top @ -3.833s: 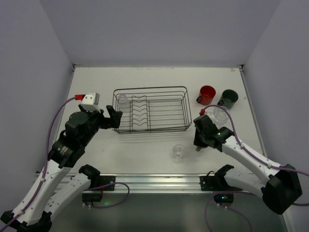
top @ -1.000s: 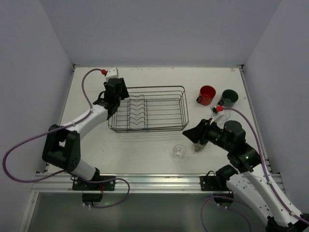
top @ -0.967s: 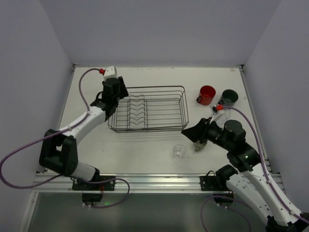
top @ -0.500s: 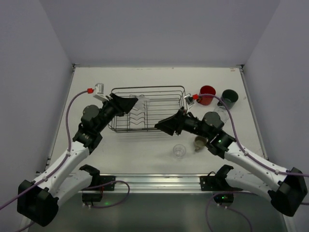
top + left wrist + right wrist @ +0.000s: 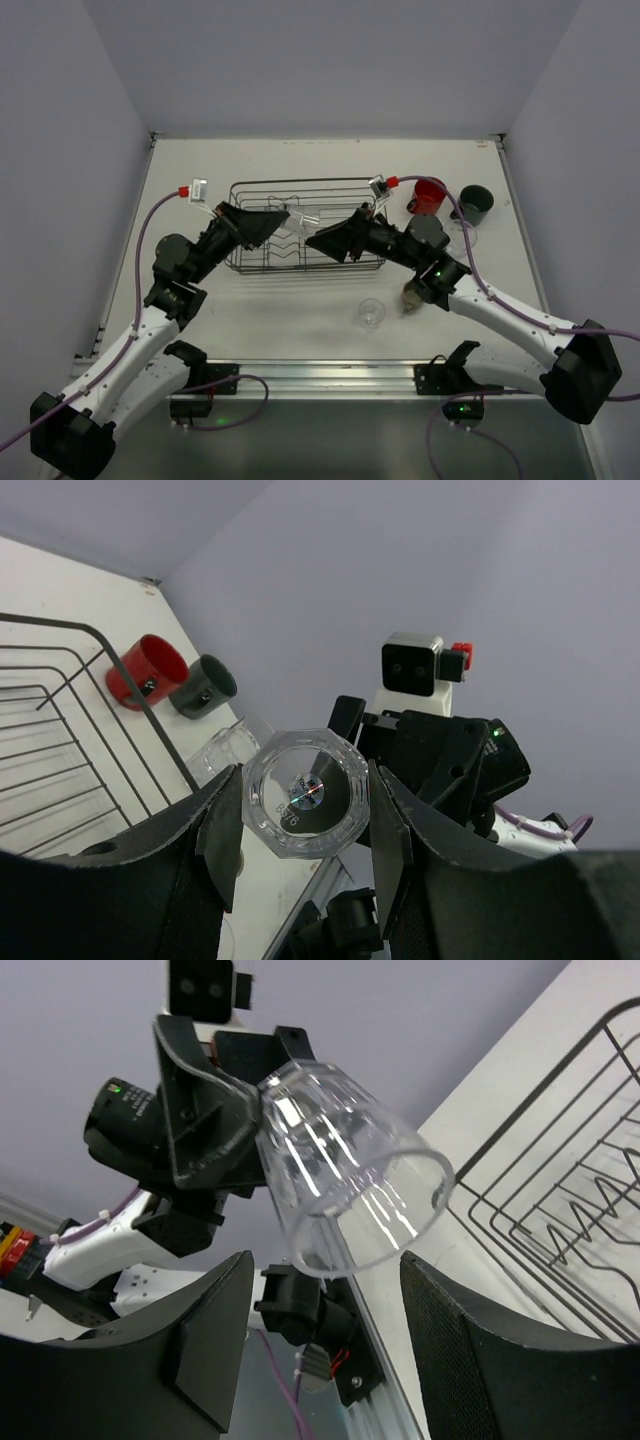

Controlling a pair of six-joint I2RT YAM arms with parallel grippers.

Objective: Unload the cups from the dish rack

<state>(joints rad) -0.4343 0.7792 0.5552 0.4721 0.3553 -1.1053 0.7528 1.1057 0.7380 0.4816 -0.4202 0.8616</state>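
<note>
Both fingers of the open right gripper end short of the glass's rim, outside its opening (image 5: 372,1216), so closing now would miss the glass. My right gripper moves forward first.
My left gripper (image 5: 280,216) is shut on a small clear glass (image 5: 304,213) and holds it by the base in the air above the black wire dish rack (image 5: 310,183). In the left wrist view the glass's base (image 5: 305,805) sits clamped between both pads. My right gripper (image 5: 318,239) faces it, open. In the right wrist view the glass's rim (image 5: 345,1180) hangs just above the gap between my spread right fingers (image 5: 470,1340), touching neither. A red mug (image 5: 430,195), a dark grey-green mug (image 5: 474,203), a clear glass (image 5: 459,237), another clear glass (image 5: 371,312) and an olive-tan cup (image 5: 413,296) stand on the table.
The two arms meet nose to nose over the rack's middle. The rack's wavy dividers (image 5: 560,1190) lie below the glass. The aluminium rail (image 5: 320,375) runs along the table's near edge, and white walls close off the sides and back.
The left gripper has lifted the clear glass out of the rack's far left corner and carried it rightward. The right gripper has opened wider and swung left over the rack to face the glass.
</note>
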